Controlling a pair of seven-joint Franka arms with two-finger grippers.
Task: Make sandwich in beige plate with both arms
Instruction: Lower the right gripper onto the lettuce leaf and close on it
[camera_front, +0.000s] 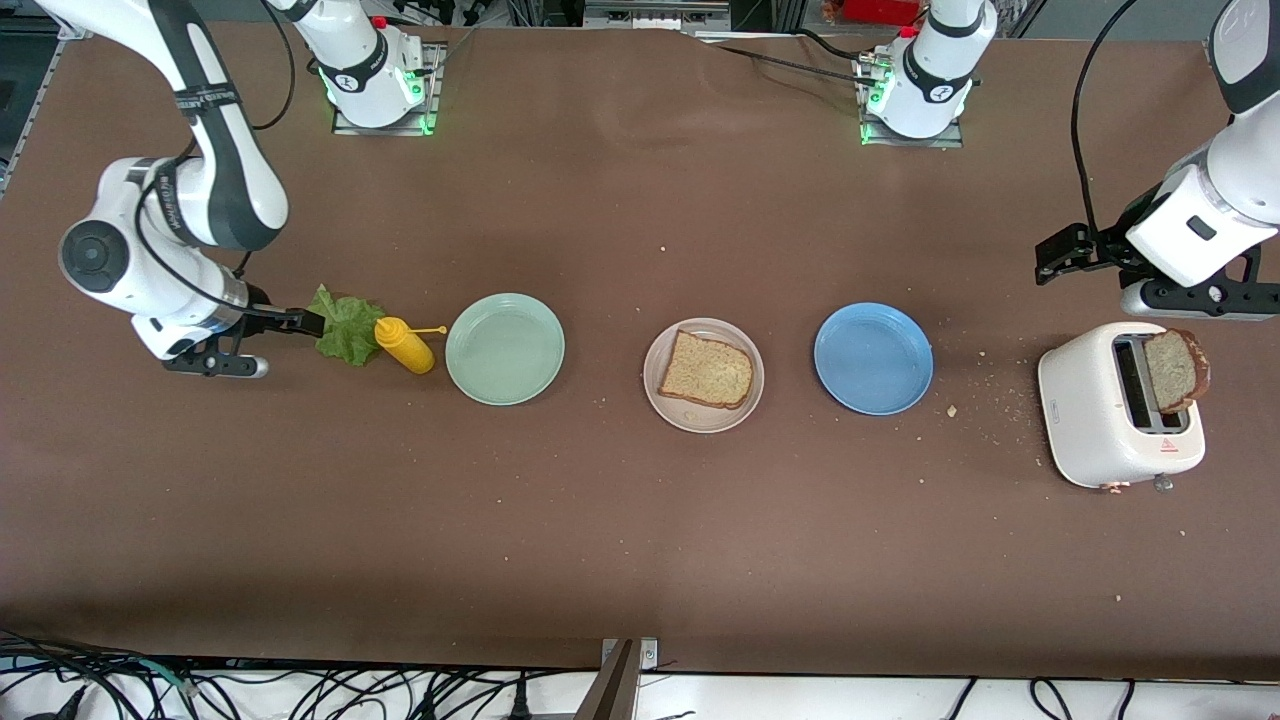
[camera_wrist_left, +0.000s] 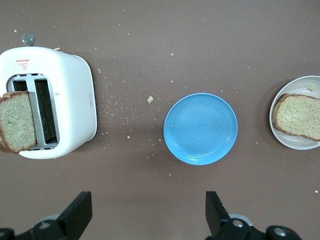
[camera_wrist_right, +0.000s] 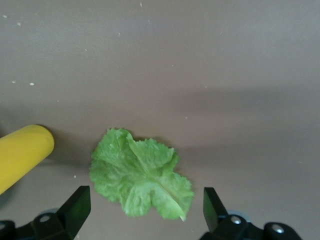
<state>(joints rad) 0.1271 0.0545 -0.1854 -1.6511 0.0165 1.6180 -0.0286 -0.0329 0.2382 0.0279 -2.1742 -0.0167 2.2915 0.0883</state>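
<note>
My right gripper grabs the lettuce leaf by its ruffled middle (camera_front: 349, 328) next, to lay the leaf over the slice of toast (camera_front: 705, 370) on the beige plate.
The beige plate (camera_front: 746, 350) sits mid-table between two other plates, with one slice of speckled toast (camera_front: 705, 370) lying on it; both show at the edge of the left wrist view, plate (camera_wrist_left: 295, 145) and slice (camera_wrist_left: 298, 116). A second slice (camera_front: 1175, 370) stands up out of the white toaster (camera_front: 1090, 420) at the left arm's end. A green lettuce leaf (camera_front: 347, 325) lies flat at the right arm's end. My right gripper (camera_front: 216, 365) hangs open over the table by the leaf (camera_wrist_right: 140, 175). My left gripper (camera_front: 1200, 298) hangs open over bare table beside the toaster (camera_wrist_left: 65, 100).
A yellow mustard bottle (camera_front: 405, 345) lies between the lettuce and a mint-green plate (camera_front: 505, 349). A blue plate (camera_front: 873, 358) stands between the beige plate and the toaster. Crumbs are scattered around the toaster.
</note>
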